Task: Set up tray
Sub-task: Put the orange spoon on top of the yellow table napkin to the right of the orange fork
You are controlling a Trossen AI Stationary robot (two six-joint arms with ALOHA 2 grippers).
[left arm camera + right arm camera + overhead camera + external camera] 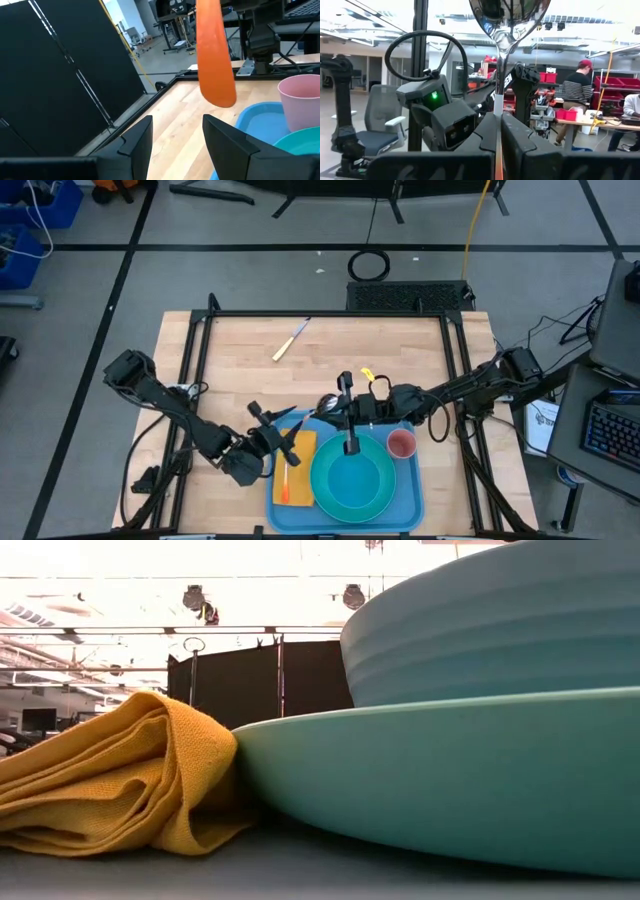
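Observation:
Next, my left gripper grabs the spoon by its orange handle (215,55) to lay it on the tray's napkin.
The blue tray (412,502) lies at the table's near edge. It carries a turquoise plate (352,480), a pink cup (401,443) and a folded yellow-orange napkin (304,452). An orange-handled utensil (287,482) lies on the napkin. My right gripper (338,412) hovers over the tray's far edge, shut on a spoon with a shiny bowl (509,20). My left gripper (175,125) stands open over the tray's far left corner, facing the spoon. The spoon's orange handle (215,55) hangs just beyond and above its fingertips, apart from them. My right gripper pinches the spoon's stem (498,109) between its two fingers, just below the bowl. The fingers come from the table's right, slanting a little upward, and lie across the spoon. The spoon is lifted clear and stands about upright, bowl up, with the orange handle's free end (218,97) hanging below.
A pale-handled utensil (290,340) lies alone on the bare wood toward the table's far edge. Black frame rails (330,314) run along the far, left and right edges. In the low view the napkin's fold (150,770) leans against the plate's rim (420,780).

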